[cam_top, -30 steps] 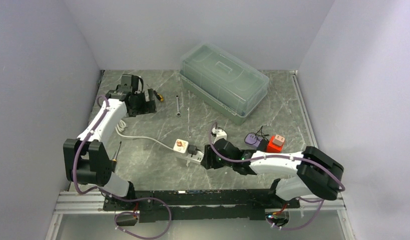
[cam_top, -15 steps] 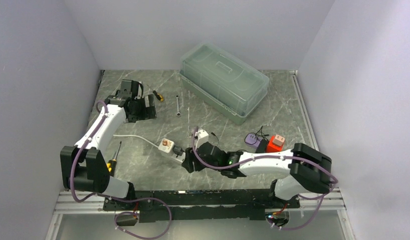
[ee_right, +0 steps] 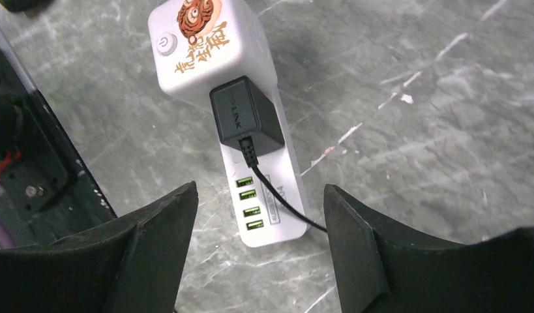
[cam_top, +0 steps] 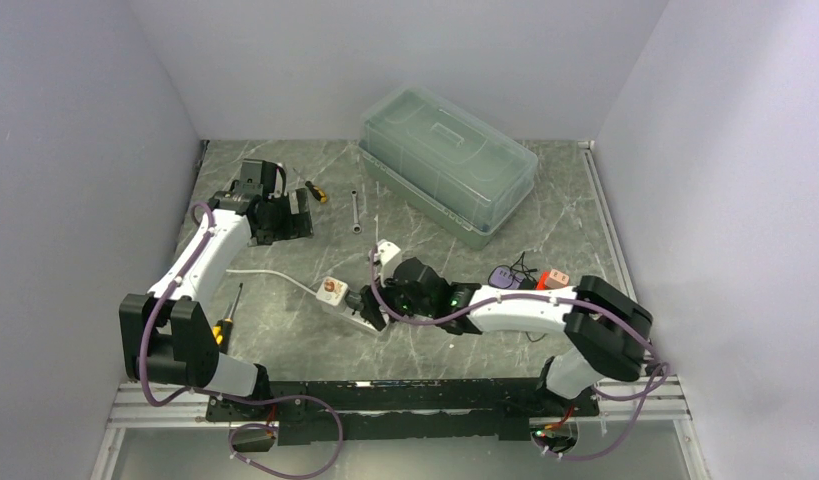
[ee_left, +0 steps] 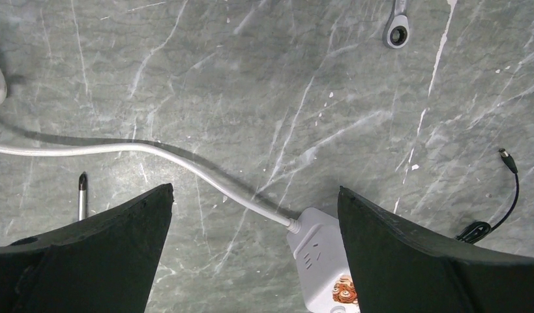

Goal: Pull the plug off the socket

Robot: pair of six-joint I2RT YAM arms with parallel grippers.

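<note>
Next, my right gripper grabs the black plug by the opposite sides of its body (cam_top: 355, 300) (ee_right: 247, 114), clear of its cable, to pull the plug off the socket.
A white power strip (cam_top: 337, 295) with a cartoon sticker lies on the marble table left of centre. A black plug (ee_right: 246, 116) sits in its socket, with a thin black cable running off to the right. In the top view the plug (cam_top: 365, 301) is at the strip's right part. My right gripper (ee_right: 260, 190) is open and empty, hovering above the strip's end with green USB ports; it is just right of the plug in the top view (cam_top: 378, 305). My left gripper (cam_top: 293, 216) is open and empty, up and to the left. The left wrist view shows the strip's corded end (ee_left: 318, 257) near the right finger.
A clear lidded plastic box (cam_top: 448, 165) stands at the back. A wrench (cam_top: 356, 212) and a yellow-handled screwdriver (cam_top: 316, 192) lie near the left gripper. Another screwdriver (cam_top: 228, 312) lies at the left. A red block (cam_top: 553, 281) and a purple item (cam_top: 503, 275) lie at the right. The white cord (ee_left: 153, 151) runs left.
My right arm swept left, and the power strip slid left with it. The right gripper has since swung over the strip. My left gripper shifted slightly.
</note>
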